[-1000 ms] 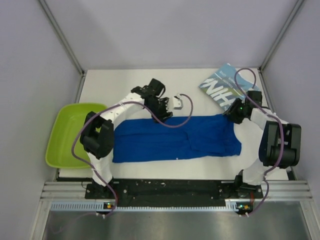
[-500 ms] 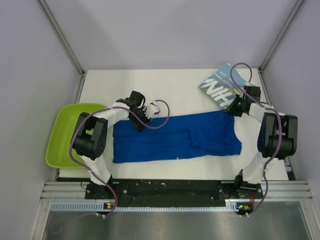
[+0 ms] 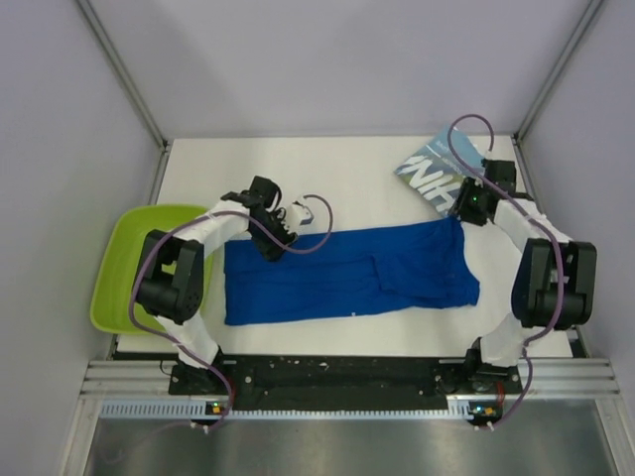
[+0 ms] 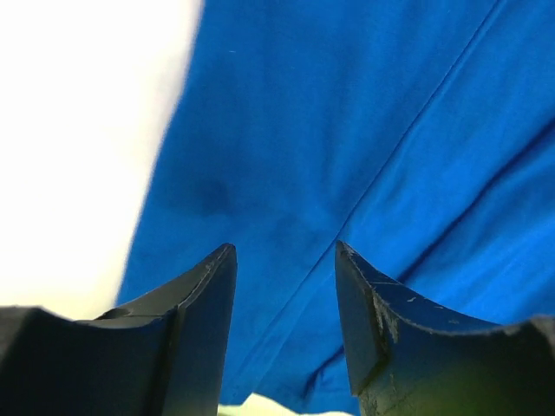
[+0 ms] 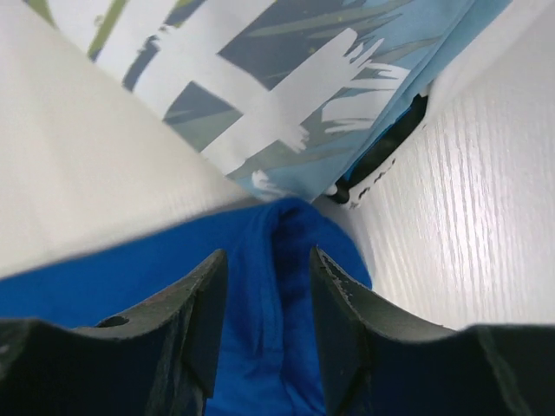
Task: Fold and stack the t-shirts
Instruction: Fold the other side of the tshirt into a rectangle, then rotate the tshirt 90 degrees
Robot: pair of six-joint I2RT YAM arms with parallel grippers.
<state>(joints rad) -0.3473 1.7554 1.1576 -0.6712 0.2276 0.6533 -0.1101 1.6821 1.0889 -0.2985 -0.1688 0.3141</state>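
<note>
The royal blue t-shirt needs to be turned for folding, so my right gripper should next grab the royal blue t-shirt [image 3: 455,220] [image 5: 270,234] a little in from its back edge, near the teal-blue t-shirt, far from my left gripper.
The royal blue t-shirt [image 3: 347,273] lies flat as a long folded strip across the white table. The teal-blue t-shirt [image 3: 432,177] with large white lettering lies folded at the back right. My left gripper [image 3: 270,246] is open, low over the blue shirt's back left corner; its wrist view shows blue cloth [image 4: 347,147] between the open jaws. My right gripper [image 3: 462,210] is open at the blue shirt's back right corner; its wrist view shows a blue cloth fold [image 5: 277,286] between the jaws and the teal shirt [image 5: 286,95] just beyond.
A lime-green tub [image 3: 134,263] stands on the table at its left edge. Grey walls with metal frame posts close in the sides and back. A black rail [image 3: 337,382] runs along the near edge with the arm bases.
My left gripper has swung left and nearer, from the back middle to the blue shirt's back left corner. My right gripper has shifted slightly back at the shirt's back right corner.
</note>
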